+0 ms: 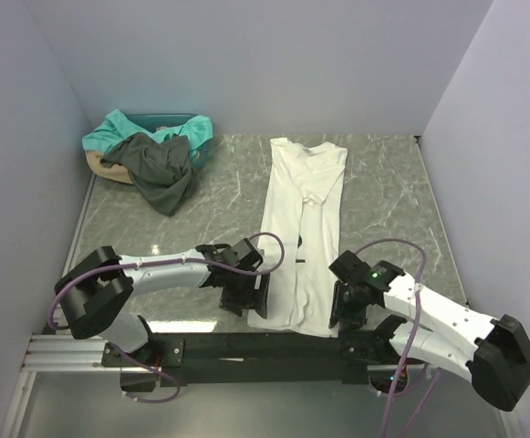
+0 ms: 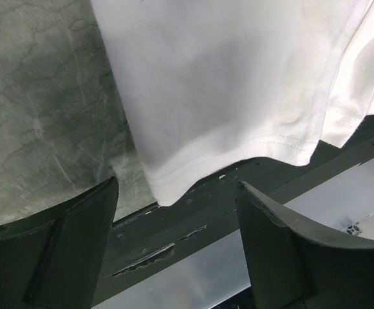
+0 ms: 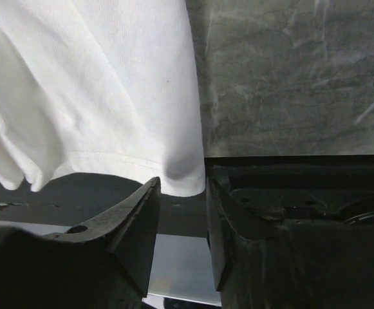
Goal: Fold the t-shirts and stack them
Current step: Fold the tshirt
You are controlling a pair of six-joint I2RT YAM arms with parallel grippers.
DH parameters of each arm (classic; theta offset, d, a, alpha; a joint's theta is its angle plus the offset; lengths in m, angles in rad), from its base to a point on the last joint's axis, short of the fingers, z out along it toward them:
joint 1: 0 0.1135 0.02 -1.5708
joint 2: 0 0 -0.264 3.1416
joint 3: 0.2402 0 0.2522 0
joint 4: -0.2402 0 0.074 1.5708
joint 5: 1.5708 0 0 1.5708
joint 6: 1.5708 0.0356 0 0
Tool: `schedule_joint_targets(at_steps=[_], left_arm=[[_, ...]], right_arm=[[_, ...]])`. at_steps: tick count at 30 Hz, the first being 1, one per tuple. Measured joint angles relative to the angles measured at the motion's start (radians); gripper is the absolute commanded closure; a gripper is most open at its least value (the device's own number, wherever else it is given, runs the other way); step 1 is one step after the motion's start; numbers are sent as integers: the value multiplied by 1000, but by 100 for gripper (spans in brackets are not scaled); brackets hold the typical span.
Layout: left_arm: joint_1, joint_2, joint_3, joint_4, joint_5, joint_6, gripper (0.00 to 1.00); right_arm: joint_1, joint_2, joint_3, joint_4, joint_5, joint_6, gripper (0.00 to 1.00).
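Observation:
The white t-shirt needs my right gripper to grab it next by its outer hem corner (image 1: 334, 331), opposite my left gripper's corner. The hem should then be folded evenly toward the collar (image 1: 308, 148).
The white t-shirt (image 1: 303, 228) lies folded into a long narrow strip on the table, collar at the far end and hem over the near edge. My left gripper (image 1: 251, 297) is open at the hem's left corner; in the left wrist view the corner (image 2: 164, 190) lies just ahead of the wide-spread jaws (image 2: 177, 183). My right gripper (image 1: 342, 310) is at the hem's right corner; its jaws (image 3: 181, 172) stand narrowly apart with the corner (image 3: 183, 174) at their tips, unclamped. The dark grey t-shirt (image 1: 160, 169) and the teal t-shirt (image 1: 114, 128) are heaped at the back left.
A basket (image 1: 198, 128) at the back left holds the teal and grey shirts, the grey one spilling onto the marble table (image 1: 219, 196). A black rail (image 1: 246, 347) runs along the near edge under the hem. Walls close in on the left, back and right.

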Motion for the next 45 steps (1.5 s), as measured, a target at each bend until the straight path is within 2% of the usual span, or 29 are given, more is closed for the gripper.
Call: schedule_joint_targets(at_steps=[6, 13, 22, 28, 32, 34, 35, 38, 45], left_arm=[[-2, 0, 0, 0, 0, 0, 21], [-7, 5, 0, 2, 5, 0, 29], [-27, 13, -9, 11, 31, -23, 43], [-35, 14, -24, 18, 44, -39, 57], [-37, 34, -24, 21, 45, -43, 77], [-39, 47, -24, 21, 44, -43, 81], [-39, 53, -24, 20, 43, -43, 86], [-39, 58, -24, 22, 44, -43, 100], [-41, 74, 1, 5, 36, -28, 100]], right_arm=[[3, -3, -39, 22, -5, 20, 52], [3, 24, -58, 53, -34, 12, 53], [3, 56, -65, 83, -91, -8, 69], [3, 61, -70, 109, -109, -11, 79], [3, 70, -72, 127, -121, -19, 90], [3, 69, -73, 129, -123, -23, 94], [3, 69, -73, 130, -124, -23, 98], [3, 68, -73, 129, -124, -26, 100], [3, 62, -72, 126, -121, -26, 100]])
